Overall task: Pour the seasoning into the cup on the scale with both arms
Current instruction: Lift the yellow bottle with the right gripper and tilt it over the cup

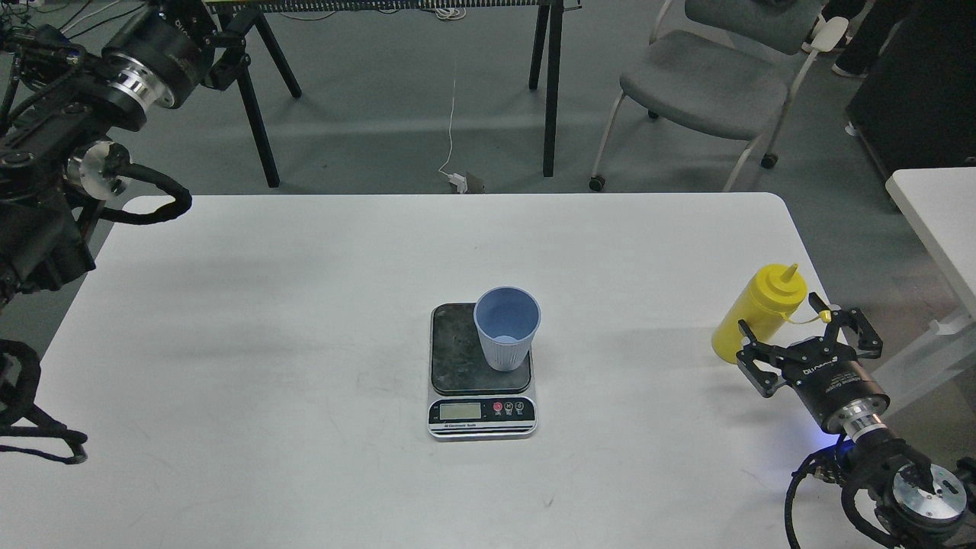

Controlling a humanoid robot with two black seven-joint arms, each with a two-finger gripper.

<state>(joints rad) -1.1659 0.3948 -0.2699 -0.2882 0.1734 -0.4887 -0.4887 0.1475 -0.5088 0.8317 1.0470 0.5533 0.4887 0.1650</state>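
Observation:
I will next grab the yellow bottle by its body (739,325) with my right gripper, to pour seasoning into the cup on the scale (454,351).
The yellow seasoning bottle (755,316) stands upright near the table's right edge, its small cap hanging on a tether to its right. The light-blue cup (507,328) stands on the dark plate of the scale (454,351) at the table's middle. My right gripper (797,326) is open and empty. It sits just in front of the bottle at its right, and its left finger overlaps the bottle's lower side. My left gripper (221,57) is raised at the far left, beyond the table's back edge. It is dark against black legs, so its fingers cannot be told apart.
The white table (305,305) ends close to the right of the bottle. A grey chair (705,84) and black trestle legs (550,84) stand beyond the back edge. A second white table (942,221) is at the right.

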